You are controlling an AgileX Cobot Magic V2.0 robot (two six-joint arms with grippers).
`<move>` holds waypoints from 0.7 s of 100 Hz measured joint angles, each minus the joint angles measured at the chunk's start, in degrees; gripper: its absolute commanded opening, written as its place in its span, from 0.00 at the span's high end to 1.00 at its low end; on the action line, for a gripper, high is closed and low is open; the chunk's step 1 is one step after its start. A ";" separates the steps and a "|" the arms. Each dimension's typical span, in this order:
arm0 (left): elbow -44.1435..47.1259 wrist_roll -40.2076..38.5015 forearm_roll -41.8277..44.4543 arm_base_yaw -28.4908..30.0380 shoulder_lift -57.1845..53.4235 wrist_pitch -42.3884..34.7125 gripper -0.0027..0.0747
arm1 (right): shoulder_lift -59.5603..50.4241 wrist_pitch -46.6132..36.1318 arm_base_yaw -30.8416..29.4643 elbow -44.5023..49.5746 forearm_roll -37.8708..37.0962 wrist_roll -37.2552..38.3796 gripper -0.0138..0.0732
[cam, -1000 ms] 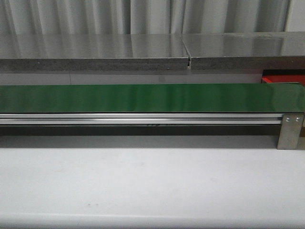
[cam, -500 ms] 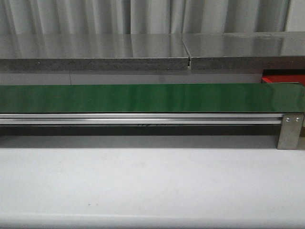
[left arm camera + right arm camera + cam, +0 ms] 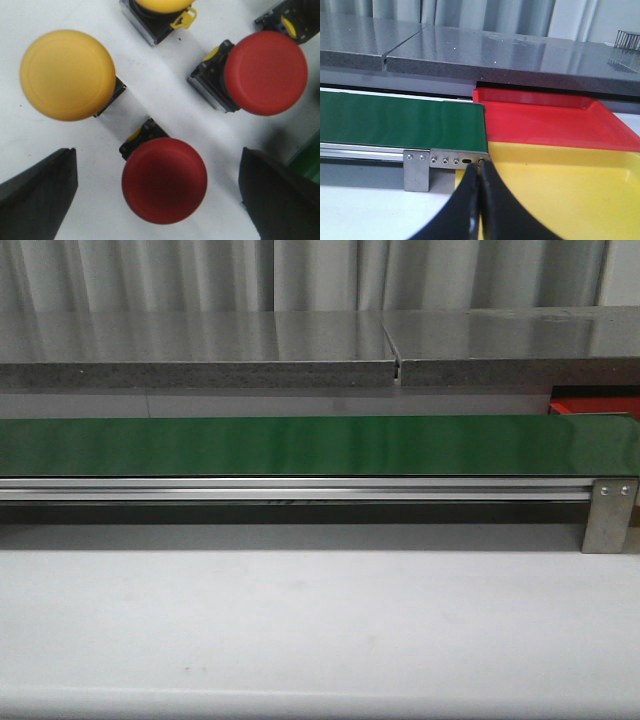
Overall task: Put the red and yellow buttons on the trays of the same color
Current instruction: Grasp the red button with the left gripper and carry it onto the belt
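My left gripper's fingers are on either side of the red cap (image 3: pixel 164 181) and would catch the red button if they closed now, so my left gripper needs to close on it.
In the left wrist view, my left gripper (image 3: pixel 159 167) hangs open above a white surface, one dark finger (image 3: pixel 40 192) on each side of a red button (image 3: pixel 164 180), apart from it. A second red button (image 3: pixel 265 73) and a yellow button (image 3: pixel 67 75) lie close by, and another yellow button (image 3: pixel 160 5) is cut off at the frame's edge. In the right wrist view, my right gripper (image 3: pixel 480 170) is shut on nothing. It is in front of the yellow tray (image 3: pixel 570 190), with the red tray (image 3: pixel 555 125) behind that. The front view shows neither gripper and no buttons.
A green conveyor belt (image 3: pixel 300 445) on an aluminium rail runs across the table, with its metal end bracket (image 3: pixel 608 515) at the right. A sliver of the red tray (image 3: pixel 595 400) shows behind it. A grey stone ledge (image 3: pixel 200 350) lies beyond. One more button body (image 3: pixel 292 20) lies at the frame's corner.
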 measured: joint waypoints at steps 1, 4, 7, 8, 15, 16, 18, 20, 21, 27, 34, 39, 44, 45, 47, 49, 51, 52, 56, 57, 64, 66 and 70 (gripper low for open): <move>0.00 0.00 0.00 0.00 -0.01 0.00 0.16 | 0.00 0.00 0.00 0.00 0.00 0.00 0.98; 0.00 0.00 0.09 0.00 -0.01 0.00 0.16 | 0.00 0.00 0.00 0.00 0.00 0.00 0.98; 0.00 0.00 0.09 0.00 -0.01 0.00 0.17 | 0.00 0.00 0.00 0.00 0.00 0.00 0.98; 0.00 0.00 0.09 0.00 -0.01 0.00 0.17 | 0.00 0.00 0.00 0.00 0.00 0.00 0.98; 0.00 0.00 0.22 0.00 -0.01 -0.10 0.20 | 0.00 0.00 0.00 0.00 0.00 0.00 0.98; 0.00 0.00 0.22 0.00 -0.01 -0.10 0.22 | 0.00 0.00 0.00 0.00 0.00 0.00 0.98; 0.00 0.00 0.35 0.00 -0.01 -0.10 0.25 | 0.00 0.00 0.00 0.00 0.00 0.00 0.98; 0.00 0.00 0.35 0.00 -0.01 -0.10 0.27 | 0.00 0.00 0.00 0.00 0.00 0.00 0.98; 0.00 0.00 0.46 0.00 -0.01 -0.10 0.29 | 0.00 0.00 0.00 0.00 0.00 0.00 0.98; 0.00 0.00 0.75 0.00 -0.01 -0.10 0.39 | 0.00 0.00 0.00 0.00 0.00 0.00 0.98; 0.00 0.00 1.20 0.00 -0.01 -0.10 0.56 | 0.00 0.00 0.00 0.00 0.00 0.00 0.98; 0.00 0.00 1.67 0.00 -0.01 -0.10 0.66 | 0.00 0.00 0.00 0.00 0.00 0.00 0.98; 0.00 0.00 1.92 0.00 -0.01 -0.10 0.76 | 0.00 0.00 0.00 0.00 0.00 0.00 0.98; 0.00 0.00 1.90 0.00 -0.01 -0.10 0.77 | 0.00 0.00 0.00 0.00 0.00 0.00 0.98; 0.00 0.00 1.95 0.00 -0.01 -0.10 0.81 | 0.00 0.00 0.00 0.00 0.00 0.00 0.98; 0.00 0.00 2.11 0.00 -0.01 -0.10 0.85 | 0.00 0.00 0.00 0.00 0.00 0.00 0.98; 0.00 0.00 2.11 0.00 -0.01 -0.10 0.88 | 0.00 0.00 0.00 0.00 0.00 0.00 0.98; 0.00 0.00 2.11 0.00 -0.01 -0.10 0.89 | 0.00 0.00 0.00 0.00 0.00 0.00 0.98; 0.00 0.00 2.21 0.00 -0.01 0.01 0.95 | 0.00 0.00 0.00 0.00 0.00 0.00 0.98; 0.00 0.00 2.24 0.00 -0.01 0.14 0.96 | 0.00 0.00 0.00 0.00 0.00 0.00 0.98; -0.15 0.75 2.35 0.00 -0.01 0.99 0.99 | 0.00 0.00 0.00 0.00 0.00 0.00 0.98; -0.28 0.93 2.35 0.00 -0.01 1.50 0.99 | 0.00 0.00 0.00 0.00 0.00 0.00 0.98; -0.53 1.67 2.35 0.00 -0.01 2.49 0.99 | 0.00 0.00 0.00 0.00 0.00 0.00 0.98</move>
